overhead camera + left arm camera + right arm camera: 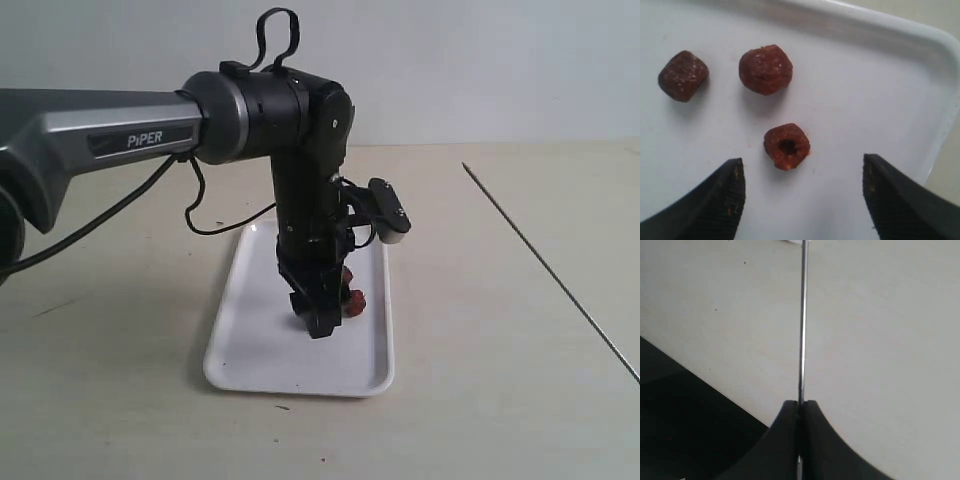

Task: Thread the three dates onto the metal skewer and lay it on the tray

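Note:
My left gripper grabs the holed date by its sides next, which leaves the date's hole free for the metal skewer [802,315].
Three dark red-brown dates lie on the white tray [920,35]: one with a hole facing up [787,146], a round one [765,69] and a blocky one [683,75]. My left gripper [801,169] hangs open just above the tray [255,345], its fingers wide apart, and the holed date lies just beyond the tips, untouched. In the exterior view the left gripper [320,315] hides most of the dates [353,300]. My right gripper [800,404] is shut on the thin metal skewer [802,315], which slants over the table at the right [545,262].
A black cable [215,228] loops from the left arm over the tray's far edge. The left wrist camera [390,215] juts out to the right of that arm. In the right wrist view the table's edge drops to dark floor [680,415].

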Robot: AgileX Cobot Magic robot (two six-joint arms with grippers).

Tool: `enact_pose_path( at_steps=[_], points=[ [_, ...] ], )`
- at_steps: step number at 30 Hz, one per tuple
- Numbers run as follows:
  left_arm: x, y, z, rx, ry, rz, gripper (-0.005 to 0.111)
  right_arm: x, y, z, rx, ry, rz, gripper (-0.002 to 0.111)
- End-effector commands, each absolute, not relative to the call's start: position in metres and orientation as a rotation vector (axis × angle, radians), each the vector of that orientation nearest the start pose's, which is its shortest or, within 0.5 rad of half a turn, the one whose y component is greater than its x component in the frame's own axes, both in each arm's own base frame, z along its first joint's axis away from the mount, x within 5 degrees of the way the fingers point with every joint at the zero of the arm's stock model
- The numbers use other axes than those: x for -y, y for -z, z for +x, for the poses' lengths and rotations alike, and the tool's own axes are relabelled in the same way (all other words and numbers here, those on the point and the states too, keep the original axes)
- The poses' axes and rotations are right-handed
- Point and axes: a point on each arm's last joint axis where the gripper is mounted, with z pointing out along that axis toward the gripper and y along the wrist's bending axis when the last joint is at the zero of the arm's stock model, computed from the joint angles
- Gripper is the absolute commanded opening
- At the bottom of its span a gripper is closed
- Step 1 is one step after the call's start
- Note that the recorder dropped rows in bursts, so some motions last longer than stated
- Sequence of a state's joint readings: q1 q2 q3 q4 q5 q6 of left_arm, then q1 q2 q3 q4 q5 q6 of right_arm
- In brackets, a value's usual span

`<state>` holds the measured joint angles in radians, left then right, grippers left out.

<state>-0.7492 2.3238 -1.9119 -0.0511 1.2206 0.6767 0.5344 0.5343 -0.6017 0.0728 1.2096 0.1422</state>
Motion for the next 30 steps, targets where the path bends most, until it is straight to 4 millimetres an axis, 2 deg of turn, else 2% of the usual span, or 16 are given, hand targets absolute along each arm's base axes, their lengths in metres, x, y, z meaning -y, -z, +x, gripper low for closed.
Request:
enact_pose_path(
  at_steps=[1,8,14,30],
  points=[
    [0.321,-0.148,0.34,-2.367,0.075,2.049,0.066,-0.038,-0.28,0.053,-2.604,-0.32,-0.521,0.0],
    [0.321,-0.147,0.341,-2.292,0.07,2.11,0.066,-0.038,-0.28,0.053,-2.604,-0.32,-0.521,0.0],
    [0.322,-0.147,0.344,-2.272,0.069,2.086,0.066,-0.038,-0.28,0.053,-2.604,-0.32,-0.521,0.0],
    [0.321,-0.124,0.345,-2.311,0.064,2.119,0.066,-0.038,-0.28,0.053,-2.604,-0.32,-0.523,0.0]
  ],
)
